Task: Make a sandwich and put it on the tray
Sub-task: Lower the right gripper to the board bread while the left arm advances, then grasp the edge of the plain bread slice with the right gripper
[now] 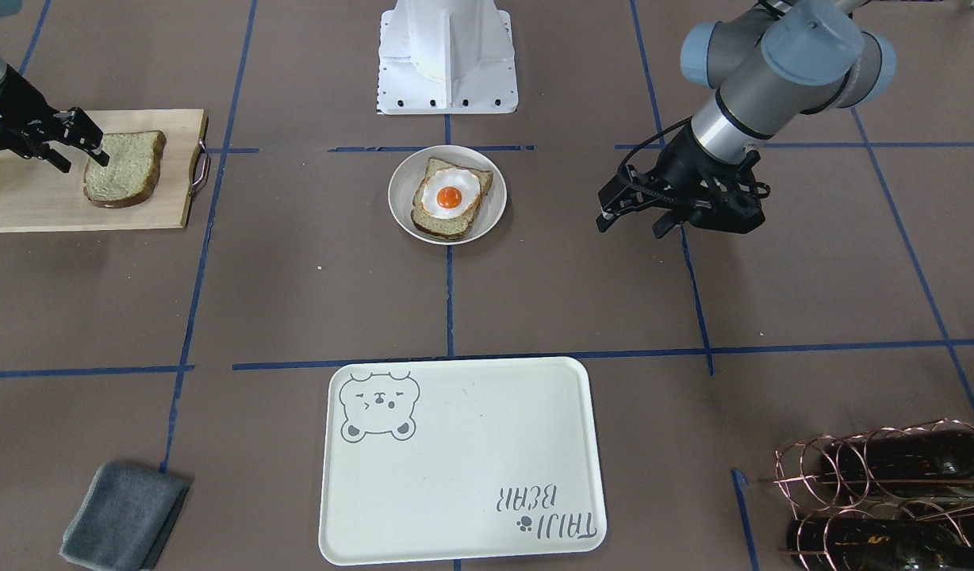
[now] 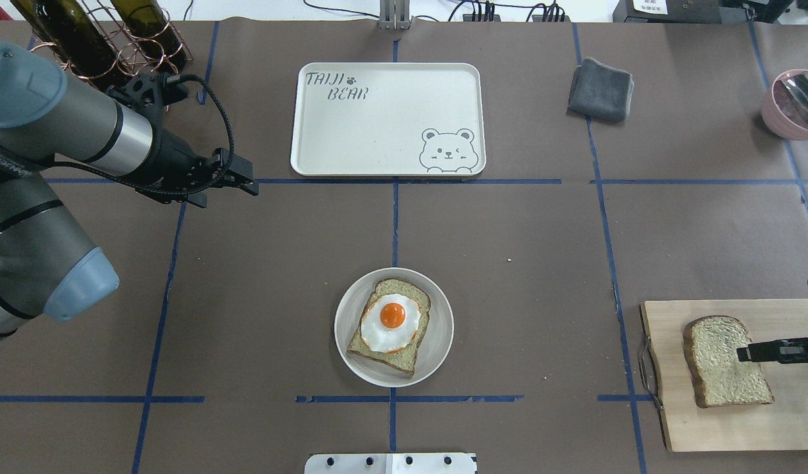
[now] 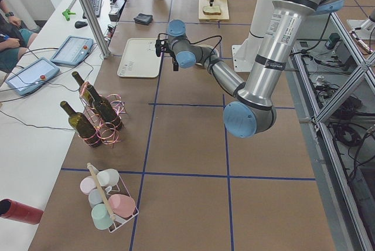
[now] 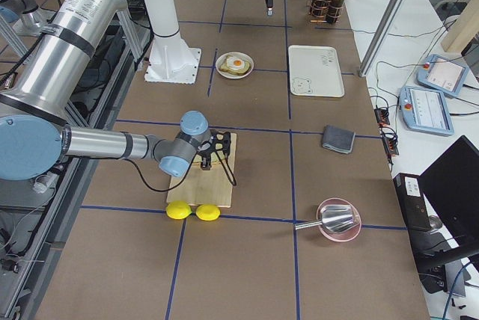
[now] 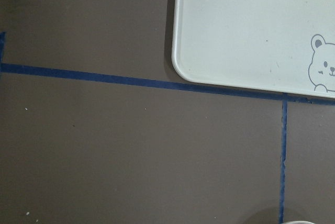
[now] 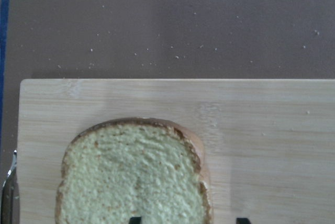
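The speckled bread slice should go on top of the fried egg [image 1: 449,197], so my right gripper should grab the slice next by its side crust [image 1: 88,186].
One speckled bread slice [image 1: 126,170] lies on the wooden cutting board [image 1: 27,198]. It also shows in the overhead view [image 2: 720,368] and the right wrist view [image 6: 131,177]. My right gripper [image 1: 82,162] is open and low over this slice, with one finger above the bread and the other beyond its crust. A second slice topped with the fried egg [image 1: 449,197] lies on a small round plate [image 1: 400,208]. The cream bear tray [image 1: 455,476] holds nothing. My left gripper [image 1: 634,222] is open and empty, hovering beside the tray's corner [image 5: 251,30].
A folded grey cloth [image 1: 126,515] lies near the tray. A copper rack of wine bottles [image 1: 883,492] stands at the table's edge behind my left arm. A pink bowl [image 2: 795,102] with a metal scoop is far right. Two lemons [image 4: 193,211] lie by the board.
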Robot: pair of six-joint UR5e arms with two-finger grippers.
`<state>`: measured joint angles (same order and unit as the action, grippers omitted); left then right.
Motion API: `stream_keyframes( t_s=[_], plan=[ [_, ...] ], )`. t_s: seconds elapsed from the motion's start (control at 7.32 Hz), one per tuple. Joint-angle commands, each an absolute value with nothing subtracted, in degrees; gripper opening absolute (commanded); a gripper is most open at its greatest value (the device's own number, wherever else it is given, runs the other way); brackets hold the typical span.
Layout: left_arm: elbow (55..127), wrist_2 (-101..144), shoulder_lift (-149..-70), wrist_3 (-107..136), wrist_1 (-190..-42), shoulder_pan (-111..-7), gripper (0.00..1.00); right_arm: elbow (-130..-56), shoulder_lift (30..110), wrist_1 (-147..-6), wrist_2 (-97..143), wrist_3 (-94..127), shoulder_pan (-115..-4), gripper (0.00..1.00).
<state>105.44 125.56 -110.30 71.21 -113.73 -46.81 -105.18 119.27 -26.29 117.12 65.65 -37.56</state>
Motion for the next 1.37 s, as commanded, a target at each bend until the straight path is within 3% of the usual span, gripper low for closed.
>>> stream_keyframes(
  t_s=[0.0,0.68,0.82,1.09,1.23],
  plan=[
    [105.73,125.51,-110.30,71.28,-113.73,-46.76,1.00,-105.12,119.53,-26.28,117.07,65.74,-36.65,0.46],
    [105.73,125.51,-110.22,71.37,-113.64,-46.85,1.00,-103.62,119.44,-26.28,116.72,65.74,-36.47,0.46],
    [105.73,125.51,-110.21,71.28,-113.64,-46.93,1.00,-103.62,119.44,-26.28,116.72,65.74,-36.47,0.36],
    [105.64,125.51,-110.21,71.28,-113.64,-46.93,1.00,-103.62,119.44,-26.28,116.72,65.65,-36.21,0.00],
    [105.56,125.51,-110.21,71.28,-113.73,-46.85,1.00,-103.62,119.44,-26.28,116.81,65.57,-36.04,0.00]
  ],
)
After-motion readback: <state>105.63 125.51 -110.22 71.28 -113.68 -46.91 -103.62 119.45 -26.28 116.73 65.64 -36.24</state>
